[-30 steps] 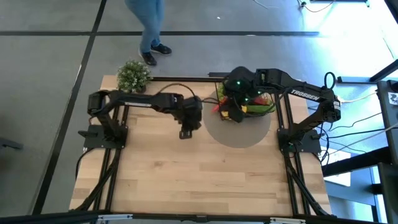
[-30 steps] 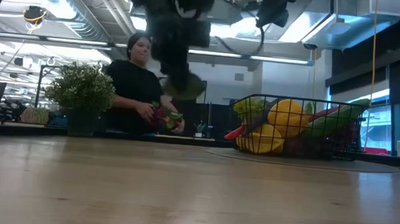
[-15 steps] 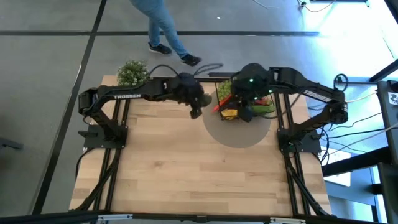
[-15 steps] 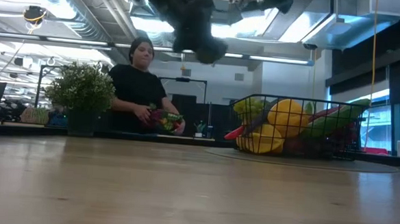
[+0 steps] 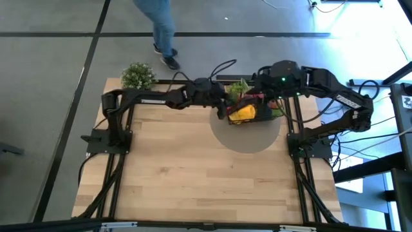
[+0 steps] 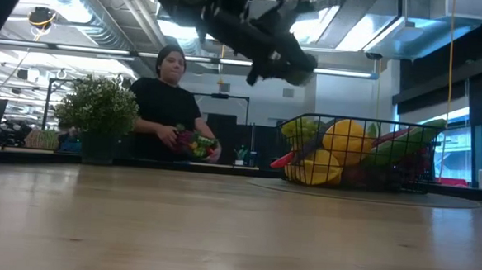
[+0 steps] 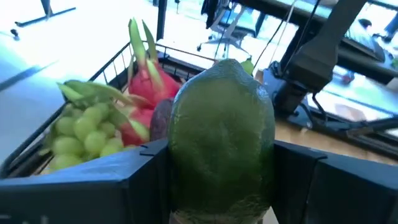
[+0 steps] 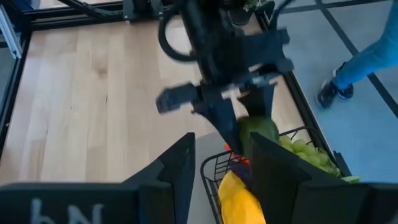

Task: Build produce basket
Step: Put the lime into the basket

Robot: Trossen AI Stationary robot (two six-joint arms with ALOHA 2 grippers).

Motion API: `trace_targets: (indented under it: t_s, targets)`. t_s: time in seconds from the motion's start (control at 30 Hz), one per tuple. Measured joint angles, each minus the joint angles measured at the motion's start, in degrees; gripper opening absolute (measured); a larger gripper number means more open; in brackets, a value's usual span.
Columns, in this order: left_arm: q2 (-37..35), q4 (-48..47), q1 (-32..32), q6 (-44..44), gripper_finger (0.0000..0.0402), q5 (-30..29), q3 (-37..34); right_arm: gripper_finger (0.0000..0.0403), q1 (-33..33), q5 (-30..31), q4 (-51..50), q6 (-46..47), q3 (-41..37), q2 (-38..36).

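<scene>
The lime's loose end is hanging above the purple eggplant. My left gripper should keep holding the lime and lower it about 7 cm first, then let go of it among the basket's produce.
The black wire basket (image 5: 257, 120) (image 6: 366, 122) stands on a grey round mat at the table's far right. It holds a yellow pepper (image 5: 243, 114) (image 8: 239, 199), green grapes (image 7: 87, 127), a pink dragon fruit (image 7: 146, 87) and other produce. My left gripper (image 5: 222, 106) (image 7: 221, 158) hangs over the basket's left end, shut on a green lime (image 7: 221, 130) (image 8: 258, 130). My right gripper (image 5: 283, 74) (image 8: 221, 180) is open, high above the basket's far right side, and holds nothing. My left gripper pinches the lime's two opposite sides (image 7: 177, 155) between its two fingers (image 7: 140, 171). It reaches in from the table's left, slanting down. The lime is lifted clear, above the basket's rim (image 7: 106, 68), its free end pointing away from the wrist.
A bushy potted plant (image 5: 137, 76) (image 6: 100, 111) stands at the far left corner. A person (image 6: 172, 107) behind the far edge holds more toy produce (image 6: 195, 141). Bare wood (image 5: 193, 174) lies on the table's near half.
My left gripper has carried the lime up and from the table's middle toward the right, until it hangs over the basket's left end. My right gripper has risen higher above the basket, and is still over its far right side.
</scene>
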Motion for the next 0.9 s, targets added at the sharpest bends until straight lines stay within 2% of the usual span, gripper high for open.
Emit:
trace_targets:
  t_s: [0.23, 0.4, 0.47, 0.7, 0.9]
  targets:
    - [6.9, 5.8, 0.1, -0.9, 0.016, 0.6, 0.0, 0.0138, 0.0, 0.0, -0.1, 0.0, 0.0, -0.3]
    - [10.1, 7.0, 0.3, -6.3, 0.016, 2.5, 0.0, 0.0138, 0.0, 0.1, -0.1, 0.0, 0.0, -0.3]
    - [10.3, 7.3, 0.3, -7.6, 0.0161, 2.2, 0.0, 0.0138, 0.0, 0.1, -0.1, -0.1, 0.0, -0.3]
    - [10.3, 7.1, 0.2, -5.0, 0.0208, 0.5, 0.0, 0.0138, 0.0, 0.1, -0.2, -1.5, 0.0, -0.3]
    - [10.4, 7.4, -0.1, -5.2, 0.0207, -1.6, 0.0, 0.0138, 0.0, 0.1, -0.2, -1.5, 0.0, -0.3]
